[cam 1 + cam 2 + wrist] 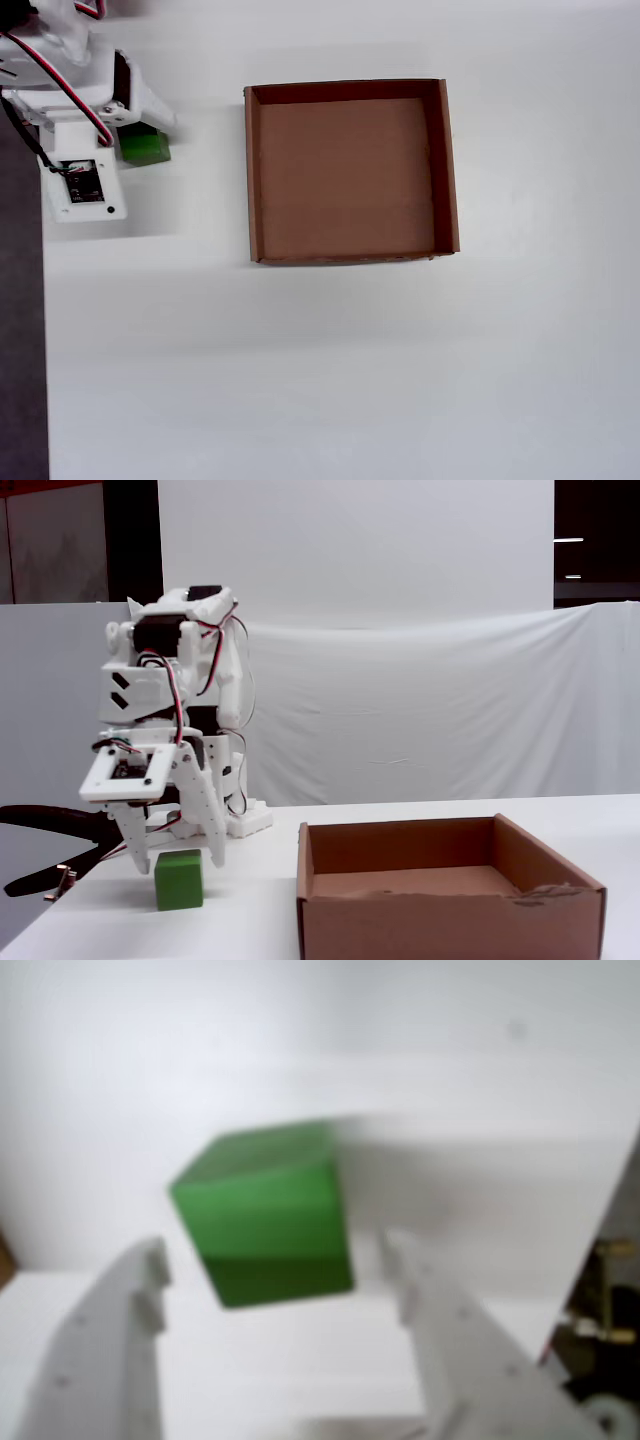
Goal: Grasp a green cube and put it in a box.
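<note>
I need to grab the green cube (265,1215) by its opposite sides with my gripper next. Then the cube can go in the box.
The green cube (265,1215) rests on the white table, tilted in the wrist view and just beyond my fingertips. My gripper (272,1250) is open, one white finger (140,1290) to each side, neither touching the cube. In the fixed view the gripper (177,862) hangs over the cube (179,879), its tips straddling the cube's top. From overhead the arm (90,110) covers the jaws, and the cube (145,147) peeks out on its right. The brown cardboard box (252,175) lies empty to the right of the cube, a short gap away; its front wall (450,920) is low.
The table's left edge meets a dark strip (20,300) in the overhead view. A black curved object (50,825) lies left of the arm in the fixed view. A white cloth backdrop (420,700) hangs behind the table.
</note>
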Controlling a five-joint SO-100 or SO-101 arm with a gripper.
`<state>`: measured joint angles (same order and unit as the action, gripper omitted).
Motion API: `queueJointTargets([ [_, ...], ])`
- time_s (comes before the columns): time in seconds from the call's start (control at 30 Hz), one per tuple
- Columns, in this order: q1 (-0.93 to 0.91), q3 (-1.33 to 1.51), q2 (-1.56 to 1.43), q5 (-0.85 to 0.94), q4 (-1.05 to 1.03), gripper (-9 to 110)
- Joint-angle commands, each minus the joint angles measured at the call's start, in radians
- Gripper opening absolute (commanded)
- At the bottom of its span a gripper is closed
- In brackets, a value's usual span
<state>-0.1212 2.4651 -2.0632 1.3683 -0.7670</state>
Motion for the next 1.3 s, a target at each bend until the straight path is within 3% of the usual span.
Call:
queueJointTargets([
  [0.0, 0.014, -0.028, 0.002, 0.023, 0.017, 30],
  [1.27, 0.046, 0.066, -0.04, 0.014, 0.077, 21],
])
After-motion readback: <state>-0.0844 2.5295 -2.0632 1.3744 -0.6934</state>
